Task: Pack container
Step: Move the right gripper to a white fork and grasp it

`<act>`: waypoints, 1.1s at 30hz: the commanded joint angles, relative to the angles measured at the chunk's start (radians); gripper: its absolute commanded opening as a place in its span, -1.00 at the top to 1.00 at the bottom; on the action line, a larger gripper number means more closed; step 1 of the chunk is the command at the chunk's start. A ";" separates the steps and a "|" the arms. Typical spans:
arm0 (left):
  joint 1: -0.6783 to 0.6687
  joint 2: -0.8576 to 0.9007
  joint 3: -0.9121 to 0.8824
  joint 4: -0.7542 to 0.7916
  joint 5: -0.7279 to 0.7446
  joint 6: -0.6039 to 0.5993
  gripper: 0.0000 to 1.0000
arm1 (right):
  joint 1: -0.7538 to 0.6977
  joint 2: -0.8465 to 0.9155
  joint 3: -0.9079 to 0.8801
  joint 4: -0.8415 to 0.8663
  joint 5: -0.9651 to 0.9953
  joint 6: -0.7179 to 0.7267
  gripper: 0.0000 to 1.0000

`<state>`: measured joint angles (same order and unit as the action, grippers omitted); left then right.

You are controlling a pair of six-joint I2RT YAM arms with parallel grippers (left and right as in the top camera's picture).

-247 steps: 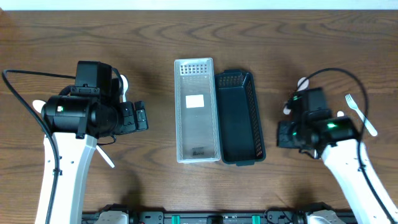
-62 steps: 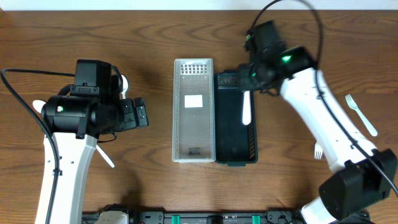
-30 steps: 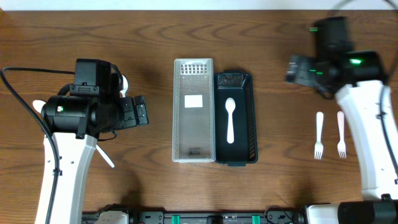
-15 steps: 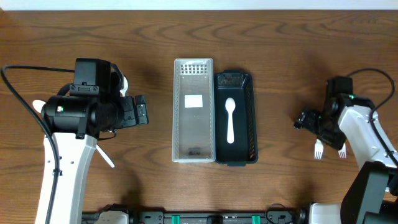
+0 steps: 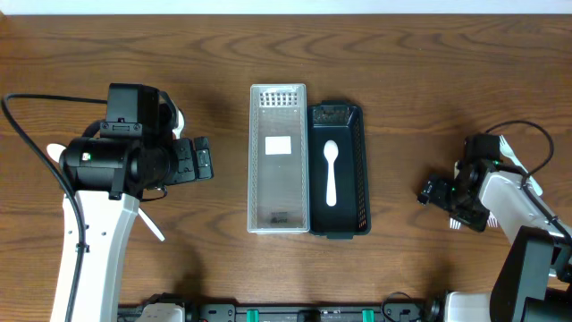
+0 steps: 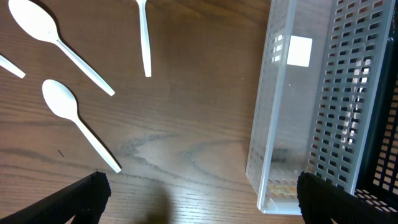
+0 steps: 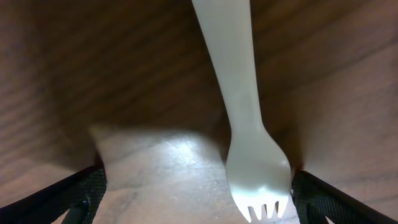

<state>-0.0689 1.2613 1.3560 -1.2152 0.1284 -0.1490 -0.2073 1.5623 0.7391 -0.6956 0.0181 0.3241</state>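
Observation:
The white fork point(image 7: 245, 118) has both fingers of my right gripper on either side of its tined head point(image 7: 258, 171), and they meet their shadows on the wood. I should close my right gripper on it now.
A clear container point(image 5: 279, 159) and a black slotted container point(image 5: 338, 170) lie side by side mid-table. One white spoon point(image 5: 331, 172) rests in the black one. My right gripper point(image 5: 451, 201) is low over the table on the right, open, with a white fork point(image 7: 245, 118) lying on the wood between its fingers, close to the right finger point(image 7: 323, 199). My left gripper point(image 5: 204, 161) hovers open left of the clear container point(image 6: 292, 106), holding nothing. Two white spoons point(image 6: 56, 37) point(image 6: 78, 127) and a utensil handle point(image 6: 144, 37) lie below it.
Another fork point(image 5: 511, 150) lies far right, partly under the right arm's cable. White utensils show beside the left arm: a spoon bowl point(image 5: 179, 118) and a handle point(image 5: 152, 225). The black container's edge point(image 6: 385, 124) shows at the left wrist view's right side.
The right arm dropped a spoon into the black container, swung to the far right, and has come down over the forks, sliding slightly nearer and left in the last half second. The left arm stayed put.

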 commanded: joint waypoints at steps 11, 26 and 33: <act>0.002 -0.008 0.016 -0.003 0.002 0.018 -0.96 | -0.023 -0.005 -0.014 0.024 0.000 -0.033 -0.94; 0.002 -0.008 0.016 -0.002 0.002 0.018 -0.96 | -0.023 -0.005 -0.014 0.024 0.000 -0.033 0.05; 0.002 -0.008 0.016 -0.002 0.002 0.018 -0.96 | -0.023 -0.005 -0.014 0.031 0.000 -0.033 0.19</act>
<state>-0.0689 1.2613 1.3560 -1.2152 0.1284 -0.1490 -0.2203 1.5604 0.7372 -0.6682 0.0204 0.2943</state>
